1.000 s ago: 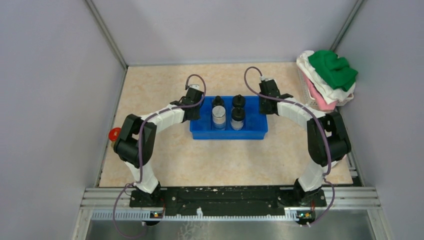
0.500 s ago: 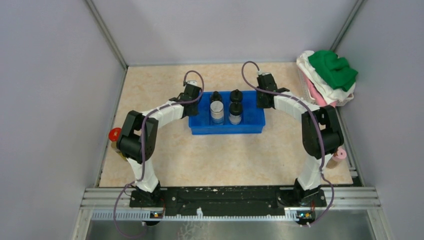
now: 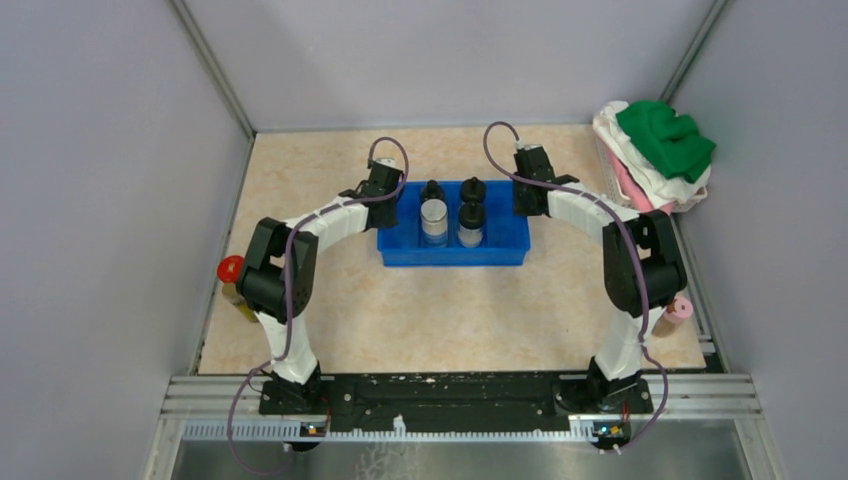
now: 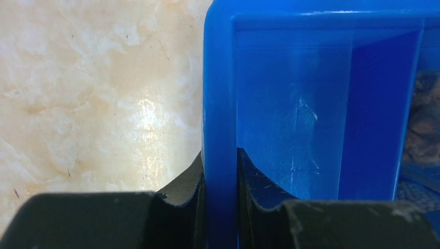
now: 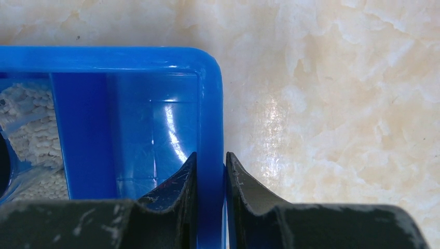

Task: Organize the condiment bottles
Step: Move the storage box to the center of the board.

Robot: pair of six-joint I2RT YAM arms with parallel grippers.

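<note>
The tray (image 3: 455,257) sits level over flat, empty table. It would rest there if my left gripper opened now, so it is time to let go of the tray.
Several condiment bottles (image 3: 452,212) with black caps stand in the blue tray (image 3: 455,257). My left gripper (image 3: 385,205) is shut on the tray's left wall (image 4: 218,104), one finger inside and one outside. My right gripper (image 3: 524,200) is shut on the right wall (image 5: 210,104) in the same way. A red-capped bottle (image 3: 231,270) stands on the table by my left elbow. A pink-capped bottle (image 3: 680,308) stands by my right elbow. In the wrist views my left gripper (image 4: 220,166) and right gripper (image 5: 209,166) pinch the blue rim.
A basket of folded cloths (image 3: 655,155), green on top, sits at the back right corner. Grey walls close in the table on the left, back and right. A bottle of pale grains (image 5: 26,135) shows at the right wrist view's left edge.
Both grippers and the tray between them have moved a little toward the back of the table. The right elbow has shifted, uncovering the pink-capped bottle. Little has moved in the last half second.
</note>
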